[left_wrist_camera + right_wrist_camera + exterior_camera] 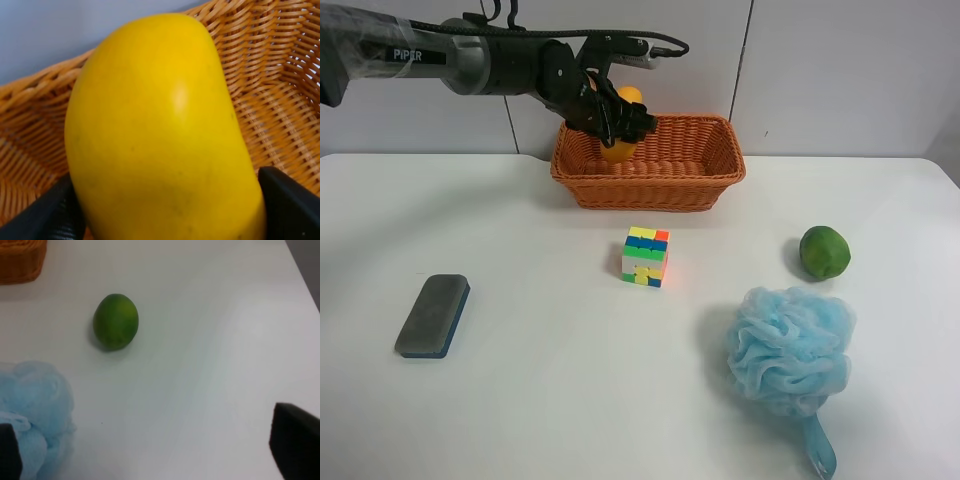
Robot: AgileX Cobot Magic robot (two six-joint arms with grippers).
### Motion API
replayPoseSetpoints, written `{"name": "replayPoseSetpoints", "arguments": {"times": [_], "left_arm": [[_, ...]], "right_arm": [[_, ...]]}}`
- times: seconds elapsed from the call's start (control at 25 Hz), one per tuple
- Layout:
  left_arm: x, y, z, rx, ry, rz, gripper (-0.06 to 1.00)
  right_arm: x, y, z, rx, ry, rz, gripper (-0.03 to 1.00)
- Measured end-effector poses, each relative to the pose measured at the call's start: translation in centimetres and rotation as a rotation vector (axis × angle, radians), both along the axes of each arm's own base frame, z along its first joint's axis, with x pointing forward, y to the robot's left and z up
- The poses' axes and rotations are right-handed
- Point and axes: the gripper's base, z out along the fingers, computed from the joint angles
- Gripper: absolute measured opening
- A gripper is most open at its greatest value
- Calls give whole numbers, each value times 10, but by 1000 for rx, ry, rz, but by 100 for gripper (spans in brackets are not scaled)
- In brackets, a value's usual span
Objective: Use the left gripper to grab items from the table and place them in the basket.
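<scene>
The lower end of the mango (620, 150) is down inside the wicker basket's rim (650, 180), so the left gripper needs to let go of the mango.
My left gripper (612, 122), a black claw on the arm at the exterior high view's left, is shut on the yellow-orange mango (620, 150) and holds it over the left end of the wicker basket (690, 165). In the left wrist view the mango (160, 135) fills the frame between the two black fingers (290, 205), with the basket's woven wall (265, 75) behind it. My right gripper (150, 450) is open above the white table (210, 340), its fingertips (295, 440) spread wide, and empty.
A round green fruit (824, 251) lies at the right, also in the right wrist view (116, 321). A multicoloured cube (646, 256) sits mid-table. A blue bath pouf (790, 350) lies front right, and a grey eraser block (433, 315) at the left.
</scene>
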Motion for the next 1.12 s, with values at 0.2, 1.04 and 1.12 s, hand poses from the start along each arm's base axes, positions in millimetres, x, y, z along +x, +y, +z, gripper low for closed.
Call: {"name": "replayPoseSetpoints", "arguments": {"times": [0.2,1.04,1.12], "left_arm": [[-2,1,-2,6,34,5,66],[-5,2,7,15,56,7,99],[-11,6,18,38,90,7,99]], "right_arm": [[0,0,0,0,0,0,99],[0,0,0,0,0,0,99],[0,0,0,0,0,0,99]]}}
